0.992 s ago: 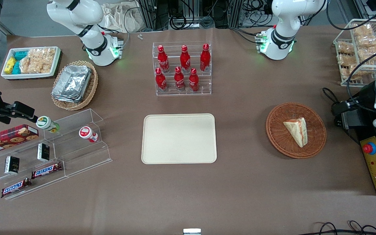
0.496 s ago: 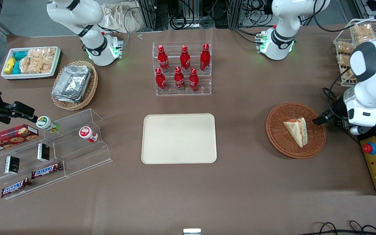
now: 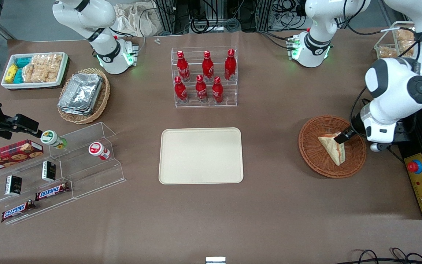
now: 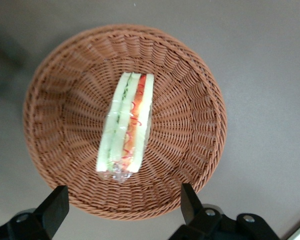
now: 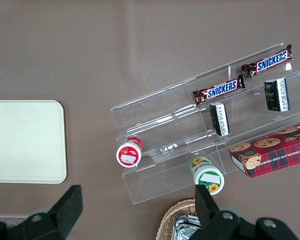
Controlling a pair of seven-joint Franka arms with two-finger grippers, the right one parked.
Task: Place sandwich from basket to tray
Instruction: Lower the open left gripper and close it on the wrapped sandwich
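Observation:
My gripper is going to grip the sandwich next by its end with the crumpled wrap [image 4: 117, 171], to place it on the cream tray.
The sandwich [image 3: 331, 149], a pale wedge in clear wrap with red and green filling along its cut edge [image 4: 126, 125], lies in the round reddish-brown wicker basket [image 3: 315, 154] toward the working arm's end of the table. My gripper [image 3: 344, 138] hangs over the basket, well above the sandwich's wide end. In the left wrist view the gripper [image 4: 121, 205] is open, its black fingers [image 4: 55, 207] spread about as wide as the basket's floor, with nothing between them. The cream tray [image 3: 201, 156] sits bare at the table's middle, well apart from the basket.
A clear rack of red bottles [image 3: 205, 77] stands farther from the camera than the tray. A yellow control box with a red button [image 3: 415, 167] sits beside the basket. A wire rack of snack packets [image 3: 398, 40] and acrylic shelves of snacks [image 3: 60, 165] stand at the table's ends.
The working arm has swung in from the table's end, and its gripper has come from outside the basket's rim to above the sandwich. The sandwich and basket have not moved.

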